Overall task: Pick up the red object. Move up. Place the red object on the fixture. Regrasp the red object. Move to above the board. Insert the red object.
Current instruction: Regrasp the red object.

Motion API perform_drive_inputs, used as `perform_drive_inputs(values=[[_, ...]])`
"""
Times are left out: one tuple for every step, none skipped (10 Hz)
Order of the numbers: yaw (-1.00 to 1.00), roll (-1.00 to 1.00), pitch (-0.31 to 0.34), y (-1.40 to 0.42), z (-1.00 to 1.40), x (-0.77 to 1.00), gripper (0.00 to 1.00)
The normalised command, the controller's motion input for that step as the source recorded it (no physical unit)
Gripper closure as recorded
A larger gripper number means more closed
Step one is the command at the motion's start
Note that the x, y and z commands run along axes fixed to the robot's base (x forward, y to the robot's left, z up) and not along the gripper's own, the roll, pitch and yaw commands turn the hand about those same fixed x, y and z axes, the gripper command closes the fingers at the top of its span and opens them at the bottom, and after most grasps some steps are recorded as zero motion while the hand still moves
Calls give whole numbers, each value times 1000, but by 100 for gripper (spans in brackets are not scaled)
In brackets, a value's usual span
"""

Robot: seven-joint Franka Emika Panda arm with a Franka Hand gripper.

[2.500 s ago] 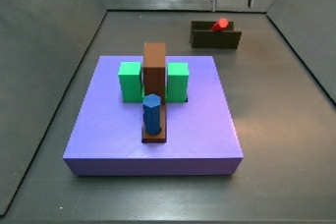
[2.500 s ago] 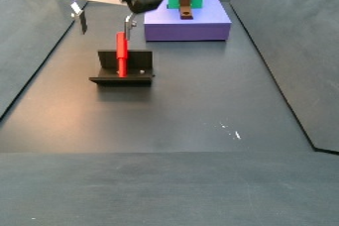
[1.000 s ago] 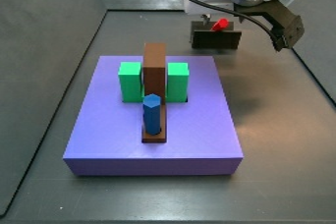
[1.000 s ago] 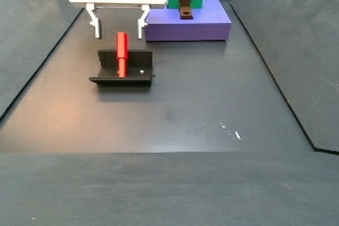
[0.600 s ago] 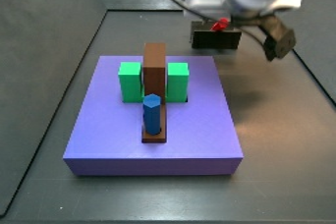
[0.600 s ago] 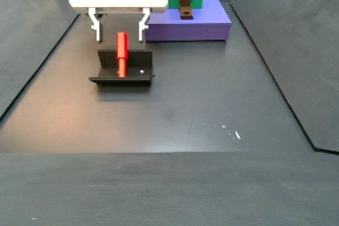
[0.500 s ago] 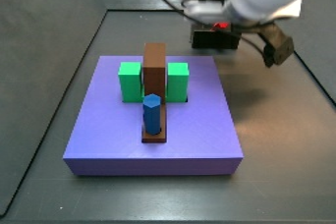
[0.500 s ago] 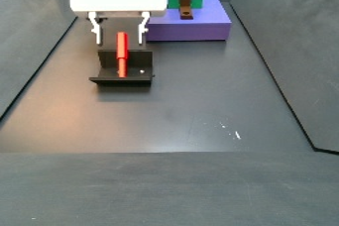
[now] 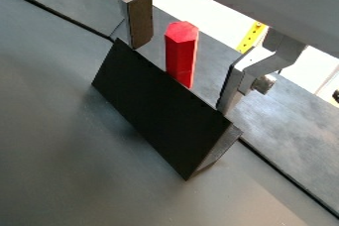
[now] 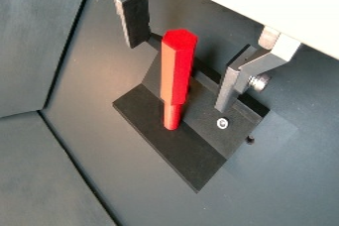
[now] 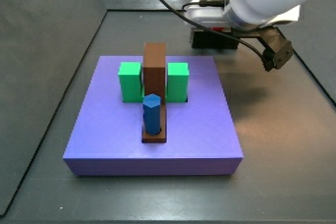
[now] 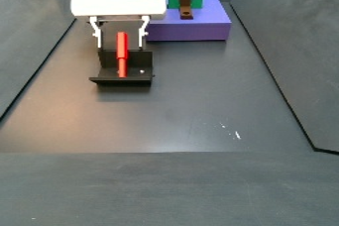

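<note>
The gripper grips the red object next by its upper part standing above the black fixture, since the fixture supports the red object's lower end.
The red object (image 9: 181,54) is a short red peg standing upright in the fixture (image 9: 157,111). It shows in both wrist views (image 10: 175,76) and in a side view (image 12: 121,54). My gripper (image 9: 183,71) is open, with one finger (image 9: 138,19) on each side of the peg's upper part and a gap on both sides (image 10: 179,71). In a side view the gripper (image 12: 119,34) hangs just over the fixture (image 12: 119,75). In another side view my arm hides most of the peg, and only a sliver of red and the fixture's front (image 11: 210,41) show below the gripper (image 11: 250,31). The purple board (image 11: 112,130) lies apart.
On the board stand two green blocks (image 11: 130,81), a tall brown bar (image 11: 155,69) and a blue peg (image 11: 152,113). The board also shows behind the gripper in a side view (image 12: 199,27). Dark walls enclose the floor on all sides.
My gripper has come down from above and now straddles the standing red peg. The peg and fixture have not moved.
</note>
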Motion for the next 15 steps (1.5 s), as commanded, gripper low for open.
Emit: perform_drive_inputs(values=[[0,-37,0,57,26,-29,0],[0,0,0,0,0,0,0],[0,0,0,0,0,0,100],[0,0,0,0,0,0,100],[0,0,0,0,0,0,100],[0,0,0,0,0,0,100],[0,0,0,0,0,0,100],[0,0,0,0,0,0,100],[0,0,0,0,0,0,100],[0,0,0,0,0,0,100],[0,0,0,0,0,0,100],[0,0,0,0,0,0,100],[0,0,0,0,0,0,100],[0,0,0,0,0,0,100],[0,0,0,0,0,0,100]])
